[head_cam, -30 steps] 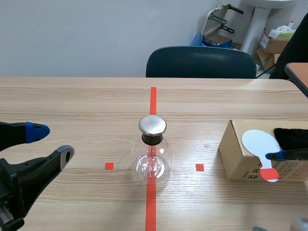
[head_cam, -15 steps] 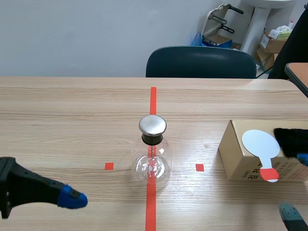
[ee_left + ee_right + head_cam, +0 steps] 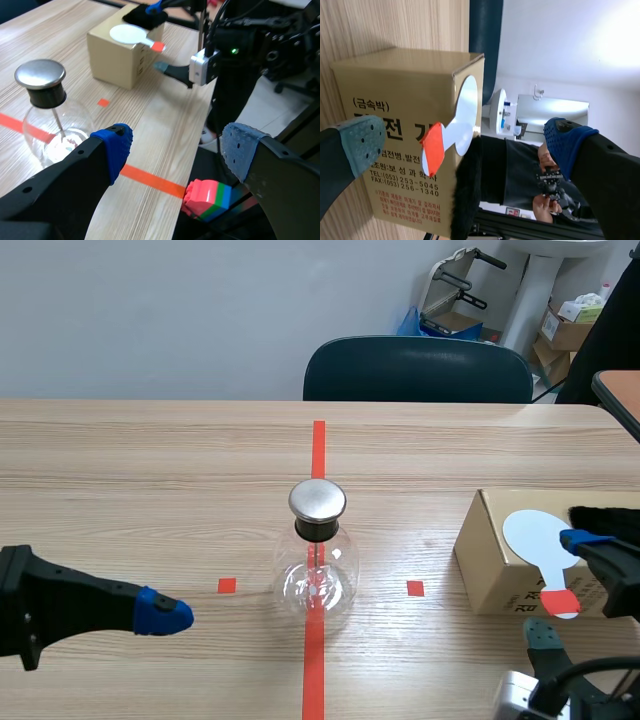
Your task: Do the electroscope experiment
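I should do the electroscope experiment with the flask [image 3: 317,575], so next I should grab the white paddle by its orange-red handle [image 3: 560,602] with my right gripper.
The electroscope, a clear glass flask [image 3: 317,575] with a metal cap [image 3: 317,500], stands on the red centre line. At the right sits a cardboard box [image 3: 495,560]. On its top lie a white paddle with a red handle [image 3: 541,537] and a black fur cloth [image 3: 605,523]. My right gripper [image 3: 560,585] is open at the box's near side, level with the paddle's red handle [image 3: 434,150]. The paddle's [image 3: 390,100] red handle shows between its fingers, with the box behind. My left gripper [image 3: 175,147] is part open and raised above the table at the front left, a blue fingertip [image 3: 163,613] short of the flask [image 3: 50,125].
A dark chair [image 3: 415,370] stands behind the table's far edge. An orange tabletop corner [image 3: 620,400] shows at the right. In the left wrist view a coloured block [image 3: 207,197] lies below the table's near edge.
My left gripper moved toward the front at the left and now points right, toward the flask. My right gripper rose beside the box, its fingers spread near the paddle's handle.
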### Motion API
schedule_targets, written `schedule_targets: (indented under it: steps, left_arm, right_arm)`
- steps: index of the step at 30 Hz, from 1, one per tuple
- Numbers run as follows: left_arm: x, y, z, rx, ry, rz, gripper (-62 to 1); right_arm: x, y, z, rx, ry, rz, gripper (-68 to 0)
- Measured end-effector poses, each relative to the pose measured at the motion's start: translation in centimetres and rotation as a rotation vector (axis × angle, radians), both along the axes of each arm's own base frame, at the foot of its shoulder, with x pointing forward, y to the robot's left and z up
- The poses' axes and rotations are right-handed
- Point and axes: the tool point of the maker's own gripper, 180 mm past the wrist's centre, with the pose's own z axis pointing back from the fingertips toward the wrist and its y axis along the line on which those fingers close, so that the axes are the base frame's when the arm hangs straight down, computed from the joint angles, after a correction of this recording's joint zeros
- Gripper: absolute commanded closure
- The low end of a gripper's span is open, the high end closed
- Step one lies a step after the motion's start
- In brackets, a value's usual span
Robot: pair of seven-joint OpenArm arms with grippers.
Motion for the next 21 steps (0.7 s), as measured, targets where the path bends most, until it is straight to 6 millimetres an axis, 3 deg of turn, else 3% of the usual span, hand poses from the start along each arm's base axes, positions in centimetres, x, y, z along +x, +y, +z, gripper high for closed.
schedule_targets:
  steps: [5,17,19,21]
  left_arm:
    - [1.0,0.06,0.11,-0.014,-0.023,0.077,-40.7]
    - [1.1,-0.07,-0.31,0.001,-0.025,0.094,-40.6]
    - [1.1,-0.07,-0.3,0.001,-0.025,0.094,-40.6]
    - [1.09,-0.05,-0.32,0.003,-0.025,0.093,-40.5]
  right_arm:
    - [0.01,-0.14,-0.24,-0.033,0.0,-0.024,-67.9]
    - [0.28,-0.37,-0.32,-0.056,-0.007,-0.043,-67.9]
    - [0.1,-0.41,-0.67,-0.066,0.002,-0.039,-62.2]
    - [0.01,-0.44,-0.83,-0.071,0.006,-0.037,-51.9]
